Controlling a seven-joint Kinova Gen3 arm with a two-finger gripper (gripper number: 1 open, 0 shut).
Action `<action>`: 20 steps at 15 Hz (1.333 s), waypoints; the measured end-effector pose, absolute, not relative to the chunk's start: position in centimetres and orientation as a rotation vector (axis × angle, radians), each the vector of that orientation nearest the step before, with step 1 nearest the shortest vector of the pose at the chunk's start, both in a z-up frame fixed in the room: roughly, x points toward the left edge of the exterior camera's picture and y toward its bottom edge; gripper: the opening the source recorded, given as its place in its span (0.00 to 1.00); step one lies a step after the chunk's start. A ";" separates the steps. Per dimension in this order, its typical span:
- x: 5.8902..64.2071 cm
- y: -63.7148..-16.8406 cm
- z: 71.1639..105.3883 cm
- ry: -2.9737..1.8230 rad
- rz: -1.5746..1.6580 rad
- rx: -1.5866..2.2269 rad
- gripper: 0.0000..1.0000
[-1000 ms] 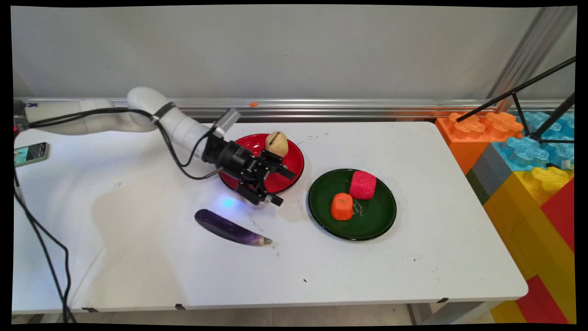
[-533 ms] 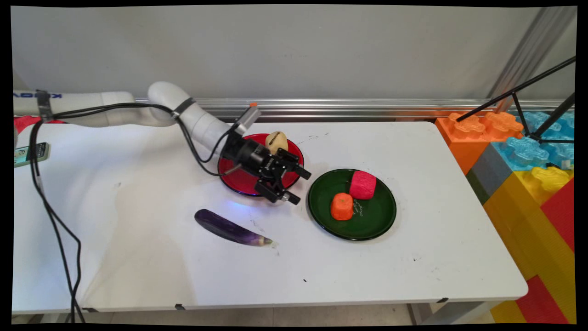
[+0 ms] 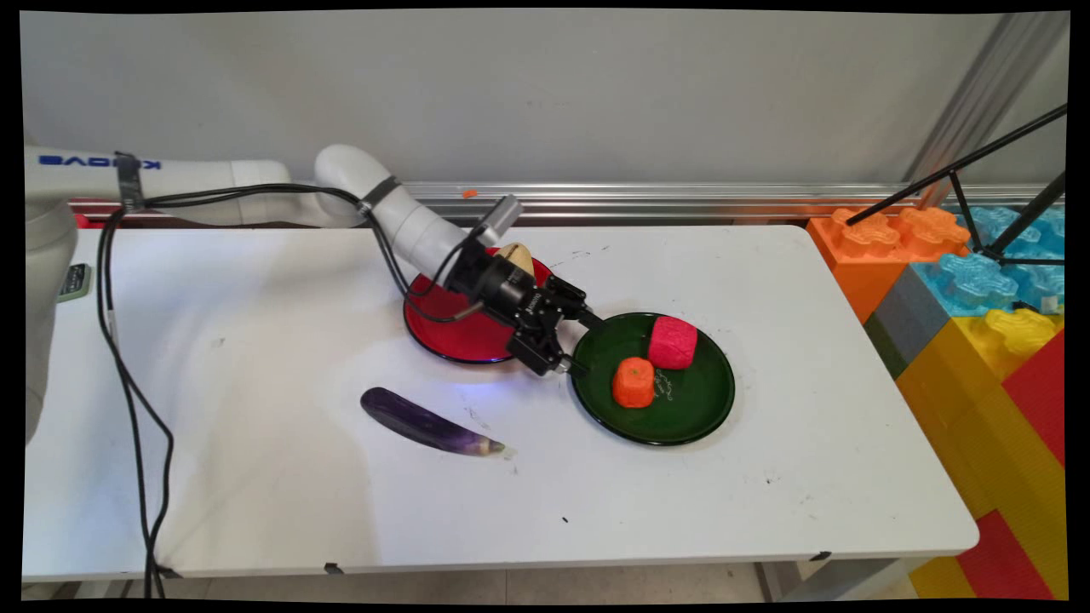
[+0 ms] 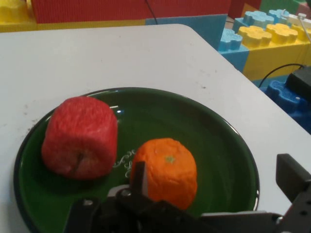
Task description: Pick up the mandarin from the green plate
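I will grab the orange fruit's rounded sides next, to lift it off the green plate (image 3: 690, 417).
My gripper (image 3: 588, 346) is open and hangs low over the left rim of a green plate (image 3: 690, 417), pointing at its contents. On that plate sit an orange toy fruit (image 3: 633, 382) and a red toy fruit (image 3: 673, 342) side by side. In the hand view the orange fruit (image 4: 166, 171) lies just ahead of the gripper (image 4: 214, 167), close to one finger (image 4: 139, 177), with the red fruit (image 4: 80, 137) to its left on the green plate (image 4: 218, 131). Behind the hand is a red plate (image 3: 451, 328) holding a potato (image 3: 516, 254), partly hidden.
A purple eggplant (image 3: 430, 422) lies on the table in front of the red plate. Large toy bricks (image 3: 979, 298) are stacked off the table's right end, with black tripod legs (image 3: 979, 204) over them. Black cables (image 3: 128, 383) hang at the left, near a mobile phone.
The arm has swung to the right, carrying the open gripper from over the red plate to the green plate's left rim. Nothing on the table has moved.
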State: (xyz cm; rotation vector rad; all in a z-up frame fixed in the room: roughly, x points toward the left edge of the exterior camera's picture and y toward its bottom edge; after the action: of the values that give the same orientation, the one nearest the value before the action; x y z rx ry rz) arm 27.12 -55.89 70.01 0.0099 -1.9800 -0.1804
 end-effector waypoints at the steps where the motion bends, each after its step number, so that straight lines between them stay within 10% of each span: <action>1: 26.6 -56.1 70.0 -1.982 -0.185 0.008 1.00; 20: 23.1 -57.3 66.8 -2.021 -0.203 -0.031 1.00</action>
State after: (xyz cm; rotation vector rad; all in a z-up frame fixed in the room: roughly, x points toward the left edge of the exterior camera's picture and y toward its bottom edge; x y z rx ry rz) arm 23.09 -57.29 66.76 -0.0312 -2.0211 -0.2030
